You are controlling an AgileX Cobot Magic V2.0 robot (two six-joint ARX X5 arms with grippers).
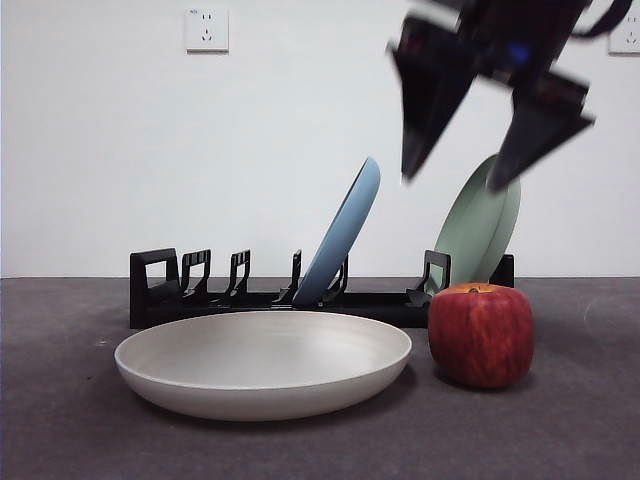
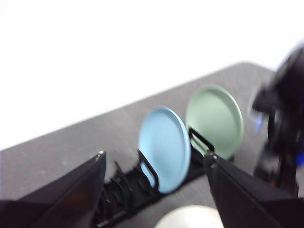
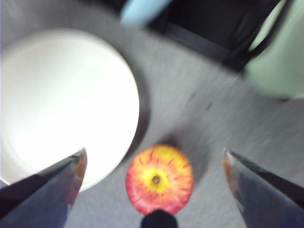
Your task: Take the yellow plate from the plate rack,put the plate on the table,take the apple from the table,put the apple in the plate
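The robot's right gripper will put the apple in the plate [image 1: 262, 360], so next it will grab the red apple by its round body [image 1: 480, 345].
The cream yellow plate [image 1: 262, 362] lies flat on the dark grey table [image 1: 60, 420] in front of the black plate rack [image 1: 200, 295]. The red apple [image 1: 481, 333] stands on the table just right of the plate. My right gripper [image 1: 452, 178] hangs open and empty high above the apple; the right wrist view shows the apple [image 3: 159, 178] between its jaws, with the plate [image 3: 61, 104] beside it. My left gripper [image 2: 154, 159] is open and empty, up above the rack [image 2: 128, 192]; a sliver of the plate [image 2: 190, 218] shows below it.
A light blue plate [image 1: 345, 232] and a pale green plate [image 1: 482, 228] stand tilted in the rack's slots. They also show in the left wrist view as the blue plate [image 2: 164, 147] and green plate [image 2: 213, 118]. A white wall stands behind the table.
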